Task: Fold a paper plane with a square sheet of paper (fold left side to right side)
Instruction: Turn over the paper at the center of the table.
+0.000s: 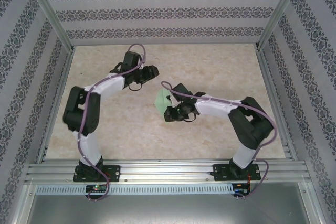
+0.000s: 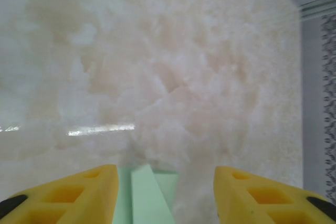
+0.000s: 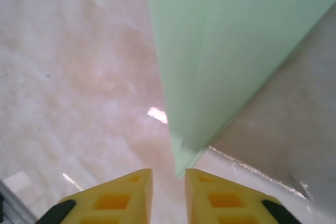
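Observation:
The paper has to be turned over and its tip is between my right gripper's fingers, so my left gripper will next grab the paper by the folded edge away from the paper's tip [image 1: 163, 91] [image 2: 149, 176].
The pale mint-green paper [image 1: 161, 99] is folded into a pointed shape with layered flaps and sits mid-table between the two grippers. In the right wrist view the paper [image 3: 226, 51] narrows to a tip that ends at the mouth of my right gripper [image 3: 168, 174]. That gripper's yellow jaws stand a narrow gap apart and are not pressed on the tip. In the left wrist view my left gripper [image 2: 165, 174] is partly open, and a folded edge of the paper [image 2: 149, 198] lies between the jaws, close to the left finger [image 2: 79, 192]. From above, the left gripper [image 1: 152, 72] is just behind the paper and the right gripper [image 1: 170, 111] just in front.
The marbled beige tabletop [image 1: 220, 72] extends on all sides of the paper. Patterned walls and aluminium frame posts [image 1: 50, 9] enclose it. A metal rail [image 1: 168, 171] carrying both arm bases runs along the near edge.

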Available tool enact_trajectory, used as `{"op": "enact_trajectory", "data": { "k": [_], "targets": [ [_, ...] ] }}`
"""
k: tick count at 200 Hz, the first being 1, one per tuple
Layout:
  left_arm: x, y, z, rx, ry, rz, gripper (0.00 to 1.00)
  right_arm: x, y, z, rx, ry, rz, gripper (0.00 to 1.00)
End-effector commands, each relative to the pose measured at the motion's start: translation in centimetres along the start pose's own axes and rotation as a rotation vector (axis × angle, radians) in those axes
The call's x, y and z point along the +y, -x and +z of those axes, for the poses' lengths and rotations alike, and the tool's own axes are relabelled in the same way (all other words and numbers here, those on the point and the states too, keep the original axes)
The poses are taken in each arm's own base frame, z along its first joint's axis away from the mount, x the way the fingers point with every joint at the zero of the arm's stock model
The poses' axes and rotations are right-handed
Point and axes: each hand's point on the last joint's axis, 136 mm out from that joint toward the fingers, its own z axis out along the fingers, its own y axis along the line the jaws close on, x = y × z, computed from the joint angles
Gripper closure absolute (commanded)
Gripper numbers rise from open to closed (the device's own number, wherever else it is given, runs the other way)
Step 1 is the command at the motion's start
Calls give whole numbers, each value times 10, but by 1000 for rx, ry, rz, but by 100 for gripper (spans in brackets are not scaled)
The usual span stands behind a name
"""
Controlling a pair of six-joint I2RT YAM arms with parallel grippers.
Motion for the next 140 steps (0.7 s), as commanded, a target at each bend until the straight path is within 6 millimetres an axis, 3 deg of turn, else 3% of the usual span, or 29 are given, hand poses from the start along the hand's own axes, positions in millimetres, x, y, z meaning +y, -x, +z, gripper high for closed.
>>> {"op": "enact_trajectory", "data": {
  "k": [1,28,44,63,106,140],
  "targets": [
    [1,-19,-27,-18,-20,18,46,1,22,-50,-147,-8,-31,69],
    [-1,-61,-38,11,-92,-18,45,-17,32,-94,-294,-2,0,60],
    [-1,-83,-33,48,-101,-23,45,-28,31,-114,-376,-1,19,54],
    [-3,-95,-21,69,-112,-27,46,-39,30,-134,-474,16,53,47],
    [-6,-110,16,142,-98,-16,48,-50,14,-142,-548,101,127,41],
    [11,-109,37,150,-22,-26,50,-55,5,-144,-557,102,146,40]
  ]
}}
